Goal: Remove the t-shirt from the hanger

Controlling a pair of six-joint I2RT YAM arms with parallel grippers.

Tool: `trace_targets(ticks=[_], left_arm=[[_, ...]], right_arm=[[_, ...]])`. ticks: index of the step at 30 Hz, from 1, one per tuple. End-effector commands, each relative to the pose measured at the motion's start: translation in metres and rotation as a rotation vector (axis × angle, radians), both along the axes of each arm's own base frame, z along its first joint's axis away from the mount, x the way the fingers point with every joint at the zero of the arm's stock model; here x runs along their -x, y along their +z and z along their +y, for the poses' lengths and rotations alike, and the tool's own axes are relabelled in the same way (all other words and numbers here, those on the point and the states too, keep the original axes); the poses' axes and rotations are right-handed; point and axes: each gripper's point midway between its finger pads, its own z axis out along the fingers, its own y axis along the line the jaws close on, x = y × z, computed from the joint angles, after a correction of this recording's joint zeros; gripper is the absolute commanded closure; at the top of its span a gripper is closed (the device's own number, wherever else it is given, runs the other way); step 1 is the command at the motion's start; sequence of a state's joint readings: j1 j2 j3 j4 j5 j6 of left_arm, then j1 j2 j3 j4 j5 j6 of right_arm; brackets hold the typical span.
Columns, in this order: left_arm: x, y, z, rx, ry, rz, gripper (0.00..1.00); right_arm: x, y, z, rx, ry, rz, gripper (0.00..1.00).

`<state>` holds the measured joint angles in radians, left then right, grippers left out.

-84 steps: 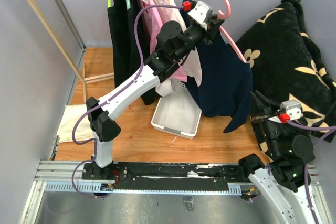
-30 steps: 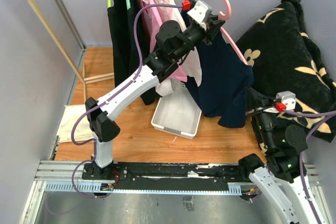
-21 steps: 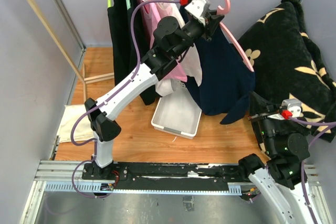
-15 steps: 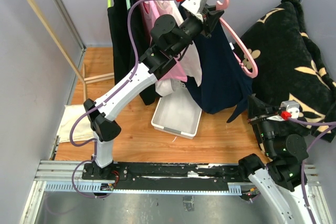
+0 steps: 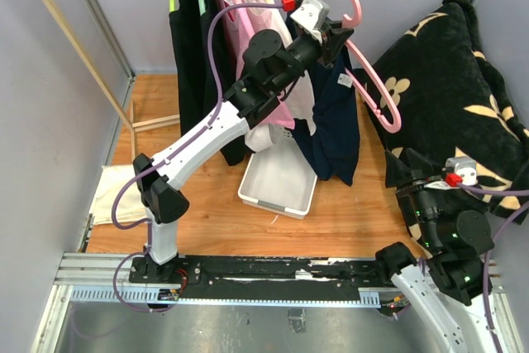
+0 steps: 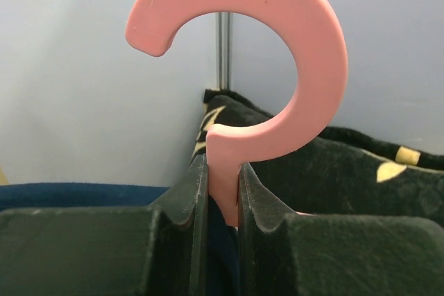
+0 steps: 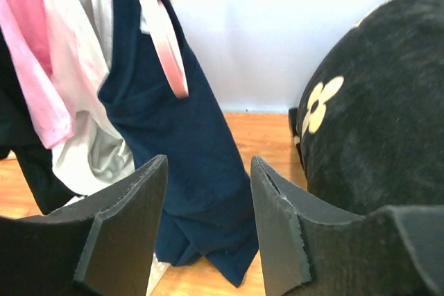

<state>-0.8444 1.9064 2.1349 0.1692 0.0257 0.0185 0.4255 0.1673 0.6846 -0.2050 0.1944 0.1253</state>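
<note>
My right gripper should next grab the pink hanger by its bare arm's outer end (image 5: 392, 120), so that the t-shirt (image 5: 335, 121) can come off the hanger's other side.
My left gripper (image 5: 337, 35) is shut on the neck of a pink hanger (image 5: 374, 95), held high beside the clothes rack. In the left wrist view the jaws clamp the hanger (image 6: 305, 46) just under its hook. The navy t-shirt (image 5: 335, 121) hangs bunched from the hanger's left side, and the hanger's right arm is bare. A strip of the t-shirt (image 6: 69, 194) shows behind my left fingers. My right gripper (image 5: 403, 173) is open and empty, low at the right. It faces the t-shirt (image 7: 187, 136) and the bare hanger arm (image 7: 163, 39) without touching them.
A white bin (image 5: 279, 183) stands on the wood floor under the shirt. A black floral blanket (image 5: 463, 80) fills the right side, close to my right gripper. Black, pink and white garments (image 5: 207, 22) hang on the wooden rack (image 5: 83, 64). A pale cloth (image 5: 103, 192) lies at the left.
The shirt's right shoulder has slipped off the hanger, leaving that arm bare. The hem has left my right gripper and swung back to the left. My left gripper rose, then dipped slightly.
</note>
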Motion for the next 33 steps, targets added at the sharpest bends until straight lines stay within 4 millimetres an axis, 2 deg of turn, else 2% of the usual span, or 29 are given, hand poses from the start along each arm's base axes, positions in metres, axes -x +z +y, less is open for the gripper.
trace_targets(ticks=[1, 7, 12, 14, 21, 29, 33], left_arm=[[0.019, 0.033, 0.017, 0.054, -0.025, -0.083, 0.99], [0.022, 0.011, 0.011, 0.015, -0.049, -0.048, 1.00], [0.029, -0.002, 0.000, -0.017, -0.072, -0.026, 0.99], [0.033, -0.006, -0.004, -0.031, -0.078, -0.022, 0.99], [0.044, -0.011, -0.006, -0.050, -0.085, -0.016, 0.99], [0.049, -0.006, -0.004, -0.048, -0.094, -0.015, 1.00], [0.053, -0.005, -0.006, -0.048, -0.120, -0.010, 0.99]], right_arm=[[0.020, 0.044, -0.006, 0.041, 0.015, -0.118, 0.47], [0.033, 0.079, -0.006, 0.083, 0.040, -0.177, 0.41], [0.028, 0.098, 0.005, 0.112, 0.088, -0.128, 0.40], [0.020, 0.100, 0.010, 0.118, 0.097, -0.087, 0.39], [-0.008, 0.090, 0.032, 0.167, 0.152, 0.032, 0.37], [-0.018, 0.071, 0.035, 0.191, 0.147, 0.072, 0.36], [-0.021, 0.066, 0.034, 0.199, 0.136, 0.066, 0.41]])
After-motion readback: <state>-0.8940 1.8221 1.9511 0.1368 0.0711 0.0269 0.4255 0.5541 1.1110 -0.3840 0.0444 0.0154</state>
